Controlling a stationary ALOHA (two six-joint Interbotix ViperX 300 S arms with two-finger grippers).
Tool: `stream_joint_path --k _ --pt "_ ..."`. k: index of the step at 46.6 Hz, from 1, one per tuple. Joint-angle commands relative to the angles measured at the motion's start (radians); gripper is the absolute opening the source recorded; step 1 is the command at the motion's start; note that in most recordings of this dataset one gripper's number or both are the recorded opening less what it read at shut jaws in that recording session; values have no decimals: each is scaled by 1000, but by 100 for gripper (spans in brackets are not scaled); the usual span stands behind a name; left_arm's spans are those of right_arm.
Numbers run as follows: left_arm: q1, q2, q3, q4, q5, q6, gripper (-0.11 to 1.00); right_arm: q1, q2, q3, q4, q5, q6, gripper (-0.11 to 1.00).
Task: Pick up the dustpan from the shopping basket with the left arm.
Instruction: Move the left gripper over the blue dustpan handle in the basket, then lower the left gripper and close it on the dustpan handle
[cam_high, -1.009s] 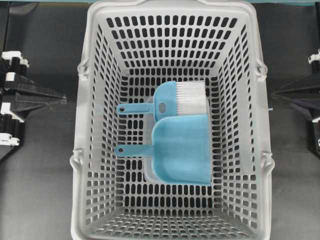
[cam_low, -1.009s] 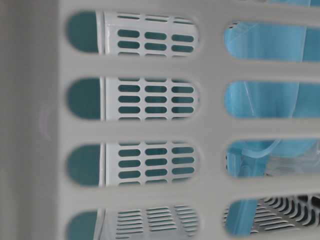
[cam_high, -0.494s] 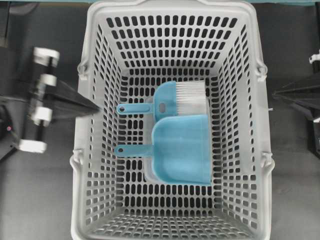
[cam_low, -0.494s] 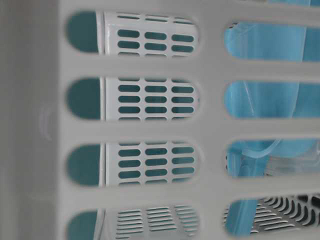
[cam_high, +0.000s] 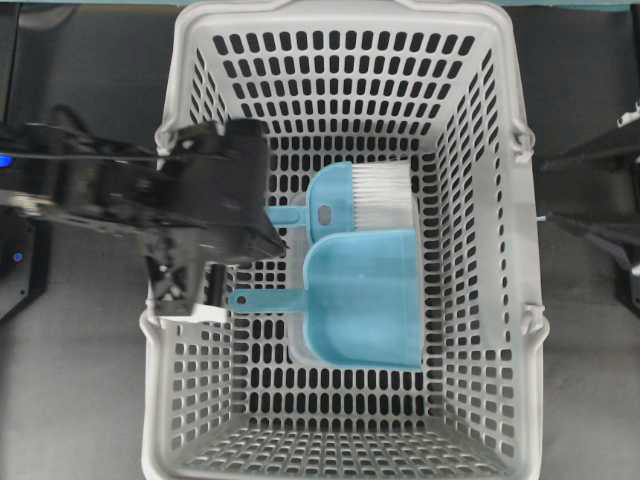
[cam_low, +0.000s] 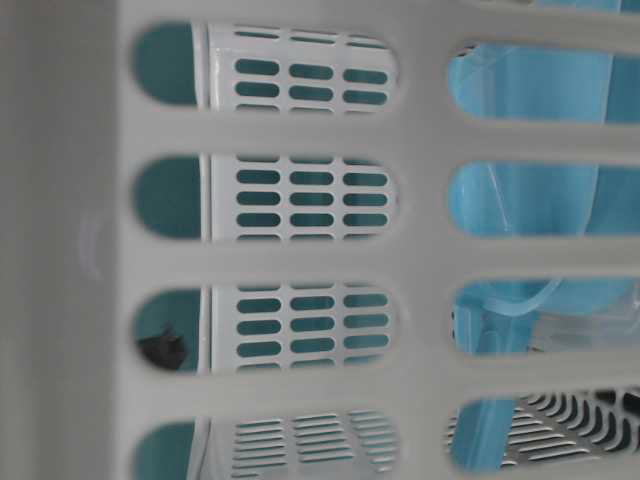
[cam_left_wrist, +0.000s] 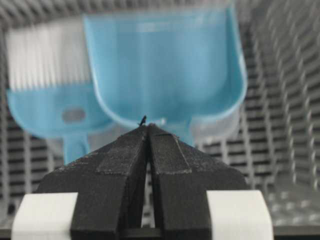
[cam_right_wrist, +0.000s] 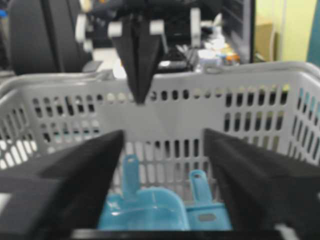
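The left gripper takes hold of the dustpan by its narrow handle (cam_high: 274, 300) next, since the broad scoop spreads wider than my fingertips span.
The blue dustpan (cam_high: 365, 300) lies flat on the floor of the light grey shopping basket (cam_high: 180, 400), its handle (cam_high: 262, 298) pointing left. My left gripper (cam_high: 278, 240) reaches over the basket's left rim, tip above and just left of the dustpan, between the two blue handles. In the left wrist view the left gripper (cam_left_wrist: 148, 127) is shut and empty, with the dustpan (cam_left_wrist: 165, 65) just ahead. My right gripper (cam_right_wrist: 162, 145) is open and empty outside the basket's right wall, and shows at the overhead view's right edge (cam_high: 588, 190).
A blue hand brush (cam_high: 360, 195) with white bristles lies just behind the dustpan, its handle also pointing left. A small clear tray (cam_high: 296, 352) lies under the dustpan. The basket's high slotted walls (cam_low: 300, 255) surround everything.
My left arm has swung from the table's left side over the basket's left rim, bringing its shut gripper above the handles. The dustpan and brush have not moved.
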Motion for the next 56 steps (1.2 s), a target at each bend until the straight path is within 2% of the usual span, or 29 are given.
stream_joint_path --k 1,5,14,18,24,30,56 --pt "2 46 -98 5 100 0 3 0 5 -12 5 -5 15 73" --pt "3 84 -137 3 147 -3 18 0 3 -8 5 2 20 80" --pt "-11 187 -187 3 238 -55 75 0 -11 5 5 6 21 78" --pt "-20 230 -192 3 252 -95 89 2 -20 5 5 8 21 78" --pt "-31 288 -175 3 249 -146 89 0 -38 8 5 8 21 78" --pt "-46 330 -161 3 233 -160 88 0 -60 17 5 12 20 78" --pt "-55 371 -86 3 210 -147 87 0 -77 26 5 46 21 77"
